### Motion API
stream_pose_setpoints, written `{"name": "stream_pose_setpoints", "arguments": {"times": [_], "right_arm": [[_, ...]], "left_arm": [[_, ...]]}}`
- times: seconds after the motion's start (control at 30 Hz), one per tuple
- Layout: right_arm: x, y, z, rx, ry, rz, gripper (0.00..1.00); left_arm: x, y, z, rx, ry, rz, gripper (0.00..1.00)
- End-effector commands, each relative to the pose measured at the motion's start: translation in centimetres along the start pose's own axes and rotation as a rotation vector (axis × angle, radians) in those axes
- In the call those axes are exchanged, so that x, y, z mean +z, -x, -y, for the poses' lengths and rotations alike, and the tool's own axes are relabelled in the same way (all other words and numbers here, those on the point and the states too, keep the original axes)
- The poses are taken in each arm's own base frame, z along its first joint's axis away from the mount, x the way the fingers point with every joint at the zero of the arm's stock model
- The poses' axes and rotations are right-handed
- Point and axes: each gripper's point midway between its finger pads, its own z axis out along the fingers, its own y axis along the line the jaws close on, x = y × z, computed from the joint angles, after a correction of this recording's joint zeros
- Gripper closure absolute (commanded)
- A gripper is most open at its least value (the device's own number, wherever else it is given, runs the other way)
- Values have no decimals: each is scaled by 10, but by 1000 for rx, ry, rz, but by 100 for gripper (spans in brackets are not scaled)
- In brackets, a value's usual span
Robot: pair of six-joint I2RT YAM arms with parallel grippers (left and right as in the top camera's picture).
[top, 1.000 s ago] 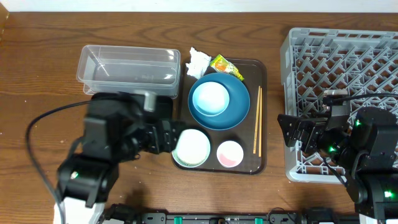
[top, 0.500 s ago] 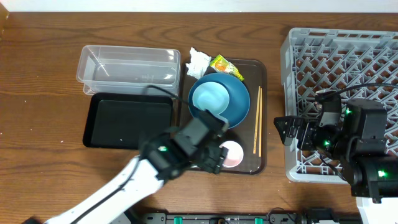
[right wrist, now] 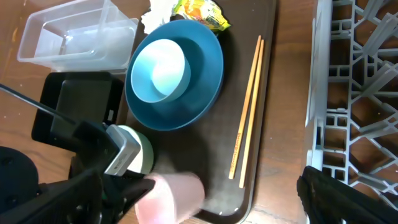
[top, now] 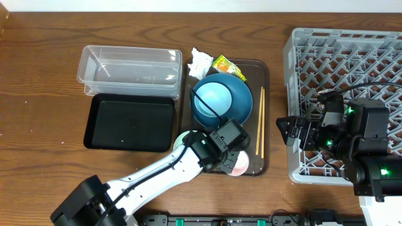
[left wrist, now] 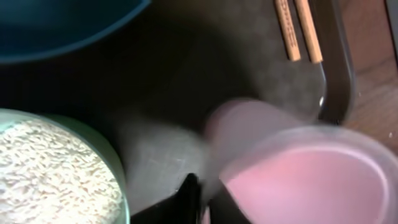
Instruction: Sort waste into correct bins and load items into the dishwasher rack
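Observation:
My right gripper grabs the pink cup's outer body next, to load the dishwasher rack. This leaves the cup's rim to my left gripper.
My left gripper (top: 231, 158) is shut on the rim of the small pink cup (top: 240, 165), which is upright at the front of the brown tray (top: 264, 70). In the left wrist view the cup (left wrist: 305, 168) shows its open mouth, blurred. Beside it is the pale-green bowl (left wrist: 56, 168) holding rice. The dark-blue bowl (top: 233, 107) holds the white-blue bowl (top: 210, 97). The chopsticks (top: 259, 122) lie to the right. The tissue (top: 201, 61) and wrapper (top: 227, 66) lie behind. My right gripper (top: 290, 133) stands open over the left edge of the rack (top: 345, 56).
The clear tub (top: 129, 66) and the black tray (top: 130, 121) sit left of the brown tray, both with nothing in them. My left arm lies across the table's front towards the cup. The rack takes up the right side.
My left arm has swung right from over the black tray to the pink cup. Its gripper has shut on the rim. The right gripper has stayed open.

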Motion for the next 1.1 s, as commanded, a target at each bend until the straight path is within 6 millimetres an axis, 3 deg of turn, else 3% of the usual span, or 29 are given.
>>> {"name": "stream_pose_setpoints", "arguments": {"times": [0.0,0.27,0.37,0.43,0.57,0.7,0.83,1.07], "right_arm": [[-4,5,-2,7,6,15,1],[-4,5,-7,-14,33,14,1],[-8,8,-43,-176,234,27,6],[-19,9,-80,-301,436,54,7],[-43,7,-131,-470,710,103,7],[-54,2,-161,-582,837,126,2],[-57,-7,-190,-642,942,111,2],[-31,-8,-211,-638,943,83,8]], "left_arm": [[-31,22,7,-11,-30,89,94],[-137,58,-18,-192,-220,318,94],[-173,65,-22,-226,-403,371,94],[-200,67,-17,-224,-598,380,94],[-242,66,-10,-188,-908,364,94],[-260,61,-13,-180,-1053,338,94],[-265,59,-11,-171,-1102,318,94],[-269,56,-8,-157,-1133,306,94]]}}
